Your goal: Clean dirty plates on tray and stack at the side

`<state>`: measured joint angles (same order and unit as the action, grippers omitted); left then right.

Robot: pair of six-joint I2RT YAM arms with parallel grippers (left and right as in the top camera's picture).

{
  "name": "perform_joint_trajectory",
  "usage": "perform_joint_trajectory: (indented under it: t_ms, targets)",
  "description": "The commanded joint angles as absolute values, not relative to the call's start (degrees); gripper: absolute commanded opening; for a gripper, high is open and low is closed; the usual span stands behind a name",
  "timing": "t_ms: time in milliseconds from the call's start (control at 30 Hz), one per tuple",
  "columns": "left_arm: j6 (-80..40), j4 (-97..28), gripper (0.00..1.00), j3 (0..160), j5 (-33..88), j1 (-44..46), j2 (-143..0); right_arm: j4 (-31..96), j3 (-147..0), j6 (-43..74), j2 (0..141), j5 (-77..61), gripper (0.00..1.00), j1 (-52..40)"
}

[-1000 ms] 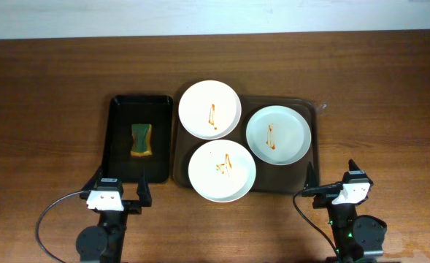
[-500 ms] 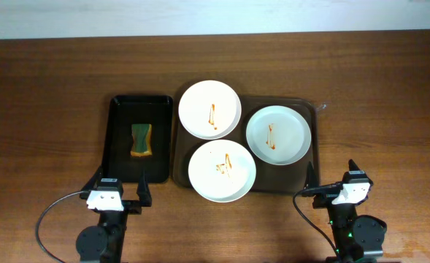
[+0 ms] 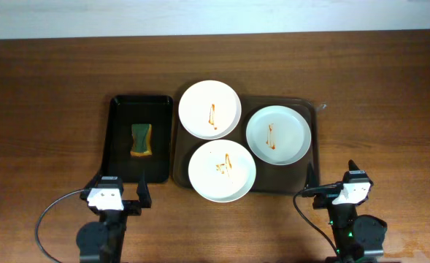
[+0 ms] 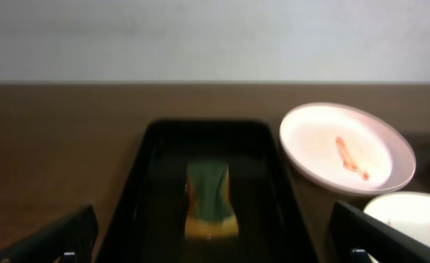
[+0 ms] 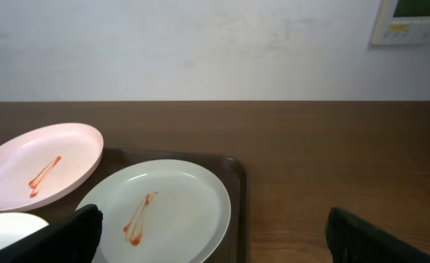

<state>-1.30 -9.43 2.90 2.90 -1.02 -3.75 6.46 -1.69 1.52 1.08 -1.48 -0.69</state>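
Observation:
I will next grip the green and yellow sponge [image 3: 141, 139] with my left gripper across its narrow middle, so that its yellow end stays free to clean plates.
Three white plates with red sauce streaks lie on a brown tray [image 3: 311, 117]: one at the back left [image 3: 209, 109], one at the right [image 3: 277, 135], one at the front [image 3: 222, 171]. A green and yellow sponge [image 3: 141, 139] lies in a black tray [image 3: 120, 109] to the left. The sponge [image 4: 209, 199] and the back plate [image 4: 346, 148] show in the left wrist view. The right plate [image 5: 156, 214] shows in the right wrist view. My left gripper [image 3: 117, 191] is open and empty near the black tray's front edge. My right gripper [image 3: 332, 181] is open and empty beside the brown tray's front right corner.
The wooden table [image 3: 47, 95] spreads wide to the left of the black tray and to the right of the brown tray [image 5: 241, 190]. A white wall runs behind the table's far edge.
My left gripper has shifted very slightly. Nothing else has moved.

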Motion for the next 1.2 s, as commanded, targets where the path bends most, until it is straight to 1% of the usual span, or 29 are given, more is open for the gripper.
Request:
perform_joint_trajectory:
  t_ms: [0,100,233,300,367,433,533,600,633,700,767,833,867,967,1033,1133,1167]
  targets:
    - [-0.8,-13.72,1.0,9.93,1.63,-0.8,-9.98,10.74,-6.79,2.42,4.36,-1.26,0.98,-1.13]
    - [-0.82,-17.04,1.0,17.5,1.65,-0.8,-18.92,15.27,-13.63,2.42,12.12,-3.29,0.98,-1.13]
    - [-0.82,-25.45,1.0,30.98,1.69,-0.8,-33.32,25.5,-26.72,2.42,29.54,-7.9,0.98,-1.13]
    - [-0.82,-29.34,1.0,36.12,1.76,-0.8,-38.94,29.65,-31.53,2.39,35.33,-10.63,0.98,-1.13]
    - [-0.82,-34.63,1.0,41.36,1.93,-0.8,-44.69,38.89,-40.1,2.39,44.31,-14.44,0.98,-1.13]
    - [-0.82,-41.19,1.0,47.37,2.76,-0.8,-50.26,48.86,-49.34,2.39,53.56,-14.63,0.98,-1.13]
    - [-0.82,-45.43,1.0,51.16,3.22,-0.8,-54.0,57.76,-59.72,2.39,64.18,-15.53,0.98,-1.13]
    - [-0.84,-45.89,1.0,51.16,3.31,-0.8,-54.22,59.66,-62.48,2.33,68.79,-20.93,0.98,-1.13]
    - [-0.84,-45.74,1.0,51.16,3.9,-0.8,-54.22,59.55,-62.72,1.85,69.71,-21.43,0.98,-1.13]
    - [-0.84,-43.29,1.0,51.18,4.89,-0.8,-54.43,59.88,-62.74,2.0,70.32,-21.15,0.91,-1.13]
    - [-3.36,-41.5,1.0,51.46,4.6,-0.82,-55.31,59.92,-62.74,5.15,69.67,-18.13,0.91,-1.13]
    - [-4.75,-39.33,1.0,52.9,4.21,-0.8,-60.49,60.31,-62.74,6.33,69.14,-18.02,0.89,-1.19]
    - [-4.73,-38.35,1.0,54.83,2.48,-0.8,-65.76,60.9,-62.74,6.28,69.14,-18.2,0.89,-1.28]
    - [-4.75,-38.13,0.91,60.07,0.73,-0.82,-76.75,61.23,-62.7,6.28,69.14,-18.22,0.87,-1.85]
    - [-4.73,-38.13,0.7,65.78,0.64,-0.78,-87.64,61.14,-62.7,6.28,69.17,-18.2,0.85,-4.03]
    - [-4.71,-36.45,0.5,67.44,3.57,-0.75,-97.78,60.66,-62.7,6.33,69.28,-17.28,0.85,-6.79]
    - [-4.71,-35.7,0.49,67.44,5.87,-0.73,-100.38,60.66,-62.7,6.31,69.28,-16.67,0.84,-7.27]
